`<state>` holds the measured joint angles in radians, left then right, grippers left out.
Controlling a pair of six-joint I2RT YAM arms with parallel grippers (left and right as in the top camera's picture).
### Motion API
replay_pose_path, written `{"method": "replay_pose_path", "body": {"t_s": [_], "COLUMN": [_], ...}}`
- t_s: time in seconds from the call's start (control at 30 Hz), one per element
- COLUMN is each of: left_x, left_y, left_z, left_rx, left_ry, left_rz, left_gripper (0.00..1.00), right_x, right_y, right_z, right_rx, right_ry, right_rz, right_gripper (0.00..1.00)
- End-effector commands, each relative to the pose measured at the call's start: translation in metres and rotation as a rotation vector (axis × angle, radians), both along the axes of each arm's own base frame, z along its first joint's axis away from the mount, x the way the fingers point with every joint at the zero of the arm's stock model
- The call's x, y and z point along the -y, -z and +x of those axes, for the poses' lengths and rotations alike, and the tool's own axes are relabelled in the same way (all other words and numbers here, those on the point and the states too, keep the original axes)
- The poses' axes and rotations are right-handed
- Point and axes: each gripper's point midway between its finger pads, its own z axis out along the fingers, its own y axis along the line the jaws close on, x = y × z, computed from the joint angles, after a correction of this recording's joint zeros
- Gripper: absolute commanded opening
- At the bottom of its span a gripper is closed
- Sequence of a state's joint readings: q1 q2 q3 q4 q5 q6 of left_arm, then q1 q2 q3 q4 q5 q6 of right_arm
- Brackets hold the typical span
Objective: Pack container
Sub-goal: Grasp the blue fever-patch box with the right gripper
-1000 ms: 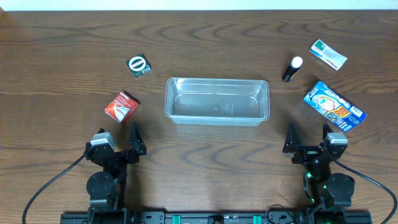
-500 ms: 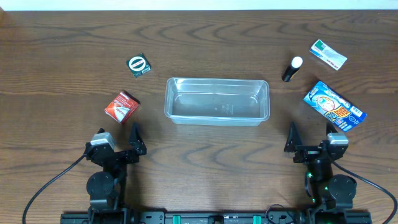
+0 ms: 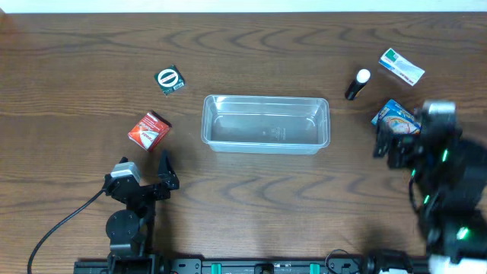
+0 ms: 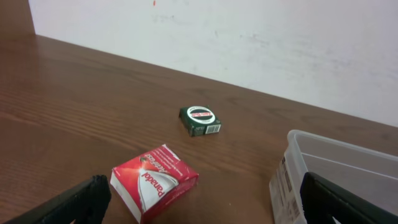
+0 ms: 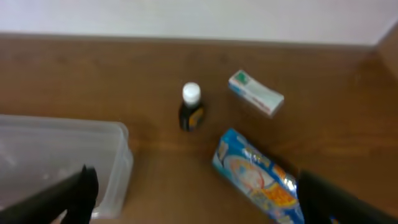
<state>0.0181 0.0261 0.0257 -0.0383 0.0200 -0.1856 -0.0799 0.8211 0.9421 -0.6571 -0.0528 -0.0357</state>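
The blue packet [image 3: 394, 116] needs to go lengthwise into the container [image 3: 265, 97], so the right gripper needs to grab it next from above across its narrow width.
The clear plastic container [image 3: 265, 97] lies empty at the table's middle; it also shows in the left wrist view [image 4: 348, 162] and the right wrist view [image 5: 62, 143]. My left gripper [image 3: 146, 173] [image 4: 199, 208] is open and empty, low near the front edge, facing a red box [image 3: 148, 129] [image 4: 155, 180]. My right gripper [image 3: 399, 144] [image 5: 199, 205] is open and empty, raised over a blue packet [image 3: 394, 116] [image 5: 255, 174], which the arm partly hides from overhead.
A green packet [image 3: 170, 79] [image 4: 200, 120] lies at the back left. A black bottle with a white cap [image 3: 356, 84] [image 5: 191, 109] and a white-and-green packet [image 3: 401, 67] [image 5: 255, 93] lie at the back right.
My right arm has lifted from its place at the front edge and moved back and right, over the blue packet. The left arm and all objects have stayed put.
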Motion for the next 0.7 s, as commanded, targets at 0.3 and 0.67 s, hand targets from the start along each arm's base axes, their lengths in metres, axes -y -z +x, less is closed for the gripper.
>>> {"method": "replay_pose_path", "body": {"t_s": [0.3,0.67], "left_x": [-0.003,-0.003], "left_y": [0.018,0.018], "left_z": [-0.001,-0.001], "left_rx": [-0.053,-0.053], "left_ry": [-0.013,-0.013], "left_rz": [0.005,0.005], "left_gripper": [0.98,0.98], "right_x": [0.040,0.103], "right_y": [0.048,0.100], "right_z": [0.045,0.053], "right_rx": [-0.371,-0.508], "right_ry": [0.008,0.096], "right_rz": [-0.113,-0.082], "right_gripper": [0.99,0.99]}}
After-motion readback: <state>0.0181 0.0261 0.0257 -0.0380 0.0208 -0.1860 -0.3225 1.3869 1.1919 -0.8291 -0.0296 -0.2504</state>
